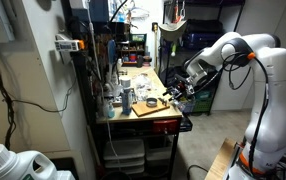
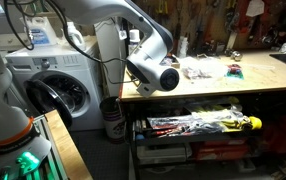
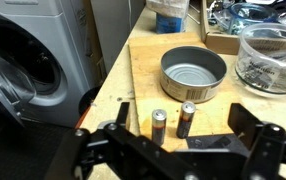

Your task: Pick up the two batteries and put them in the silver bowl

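My open fingers are still above and short of both batteries, so it is too early to close on them, and my gripper lowers toward them first.
In the wrist view two batteries stand upright side by side on a wooden board: one on the left [image 3: 159,127], one on the right [image 3: 186,118]. The silver bowl [image 3: 193,73] sits just beyond them and looks empty. My gripper [image 3: 179,128] is open above the batteries, its fingers at either side of them, holding nothing. In an exterior view the gripper [image 1: 180,93] hovers at the near end of the workbench. In the other the arm's wrist [image 2: 155,68] hides the batteries and bowl.
A glass bowl of small parts [image 3: 271,58] stands right of the silver bowl. A cardboard box [image 3: 221,42] and blue cup [image 3: 169,16] lie behind. A washing machine [image 3: 28,60] stands left of the bench [image 2: 213,90]. Clutter covers the far bench [image 1: 133,75].
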Robot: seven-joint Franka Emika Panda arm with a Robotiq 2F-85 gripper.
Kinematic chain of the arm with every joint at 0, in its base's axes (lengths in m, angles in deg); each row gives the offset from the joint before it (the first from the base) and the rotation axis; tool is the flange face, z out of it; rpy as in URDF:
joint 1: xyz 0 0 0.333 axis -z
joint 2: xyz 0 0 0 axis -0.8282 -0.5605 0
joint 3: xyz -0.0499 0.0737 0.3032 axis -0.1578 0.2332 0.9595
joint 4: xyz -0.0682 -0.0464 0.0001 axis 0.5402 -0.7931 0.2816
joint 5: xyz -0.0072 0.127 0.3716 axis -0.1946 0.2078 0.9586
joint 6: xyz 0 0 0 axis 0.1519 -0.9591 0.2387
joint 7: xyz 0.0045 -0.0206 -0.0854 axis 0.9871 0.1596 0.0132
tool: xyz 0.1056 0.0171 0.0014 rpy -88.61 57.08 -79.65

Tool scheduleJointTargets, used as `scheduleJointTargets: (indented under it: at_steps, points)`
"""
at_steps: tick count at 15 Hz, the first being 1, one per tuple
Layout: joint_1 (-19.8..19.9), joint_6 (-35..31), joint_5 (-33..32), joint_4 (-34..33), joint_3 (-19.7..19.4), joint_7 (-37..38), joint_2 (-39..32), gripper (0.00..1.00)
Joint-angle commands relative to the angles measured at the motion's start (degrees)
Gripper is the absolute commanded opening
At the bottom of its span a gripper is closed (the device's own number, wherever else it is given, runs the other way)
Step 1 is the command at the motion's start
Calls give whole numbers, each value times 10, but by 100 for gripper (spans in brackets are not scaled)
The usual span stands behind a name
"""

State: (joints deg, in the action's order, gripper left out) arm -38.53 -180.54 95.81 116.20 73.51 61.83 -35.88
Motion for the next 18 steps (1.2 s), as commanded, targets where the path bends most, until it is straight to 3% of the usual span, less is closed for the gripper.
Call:
scheduleJointTargets:
  at_steps: [1,12,18]
  points:
    - [4,22,-3,-15,-3,-9,-21,100]
    - [-1,27,-13,-39,2,-96,-61,100]
    - [-1,38,-15,-51,4,-104,-72,97]
